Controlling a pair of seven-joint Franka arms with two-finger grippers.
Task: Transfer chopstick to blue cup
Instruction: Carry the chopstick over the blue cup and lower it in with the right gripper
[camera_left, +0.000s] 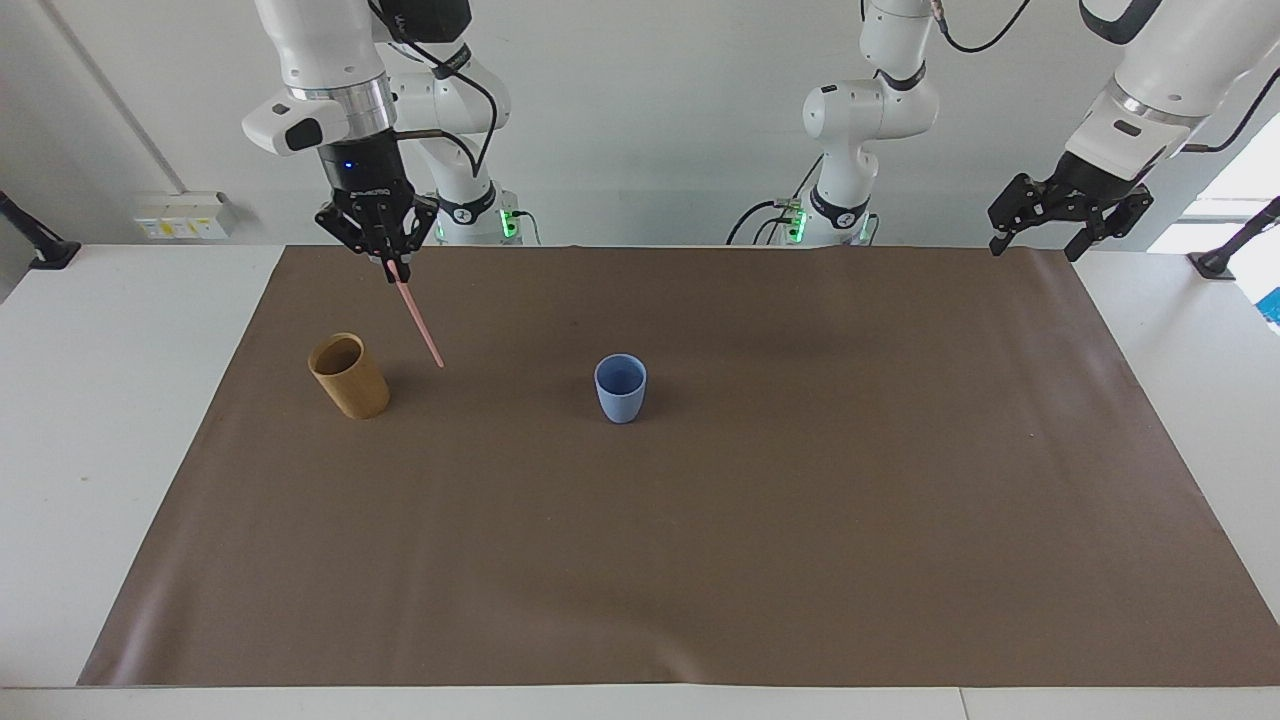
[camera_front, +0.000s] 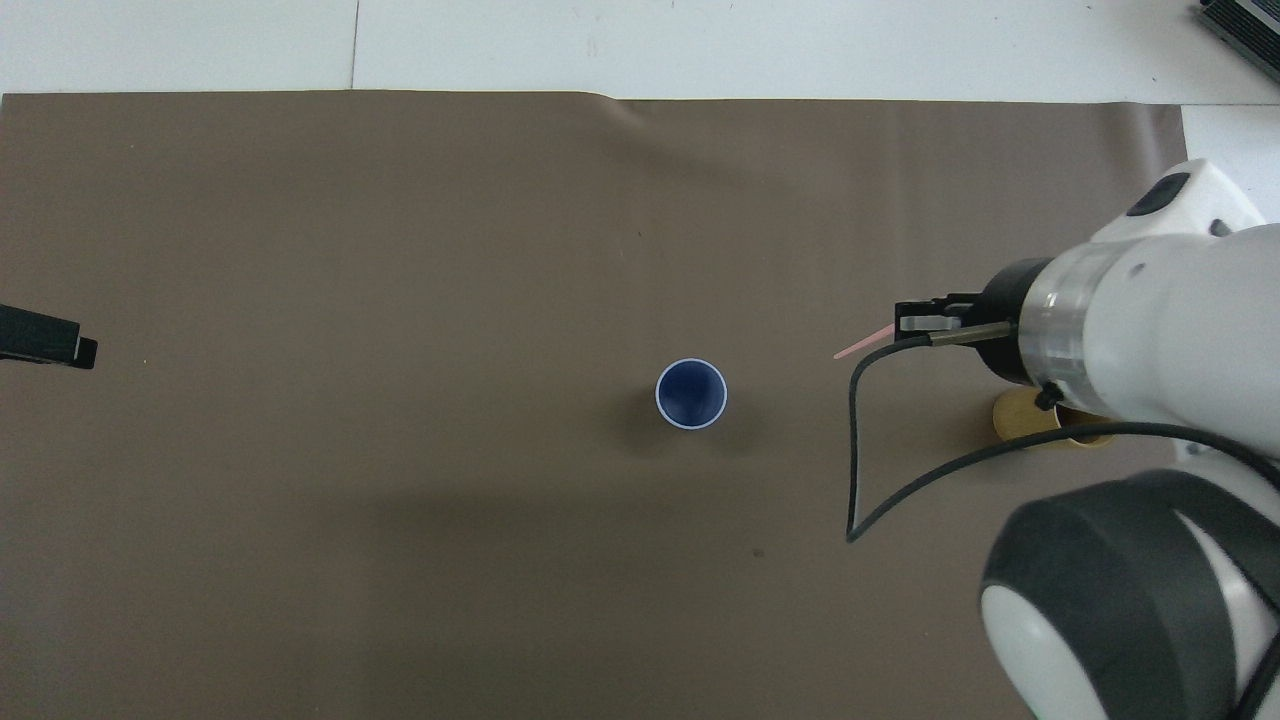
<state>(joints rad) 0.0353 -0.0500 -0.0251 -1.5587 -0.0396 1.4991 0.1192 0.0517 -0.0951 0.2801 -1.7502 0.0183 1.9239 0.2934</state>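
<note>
The robot's right gripper should move the pink chopstick toward the cup before it opens, because the pink chopstick's lower tip (camera_front: 839, 356) hangs well short of the blue cup's rim (camera_front: 691, 394).
My right gripper (camera_left: 392, 268) is shut on the top end of the pale-pink chopstick (camera_left: 418, 322), which hangs slanted in the air over the mat, its lower tip pointing toward the blue cup. The chopstick (camera_front: 860, 345) is over the stretch between the tan holder (camera_left: 349, 376) and the blue cup (camera_left: 620, 388). The light-blue cup (camera_front: 691, 394) stands upright and empty at the mat's middle. In the overhead view the right gripper (camera_front: 905, 322) sticks out from the arm's white wrist. My left gripper (camera_left: 1036, 245) waits open, raised over the mat's corner at the left arm's end.
The tan-brown cylindrical holder (camera_front: 1015, 415) stands at the right arm's end of the brown mat (camera_left: 700, 550), mostly covered by the right arm in the overhead view. A black cable loops down from the right wrist. The left gripper (camera_front: 50, 340) shows only its tip at the overhead view's edge.
</note>
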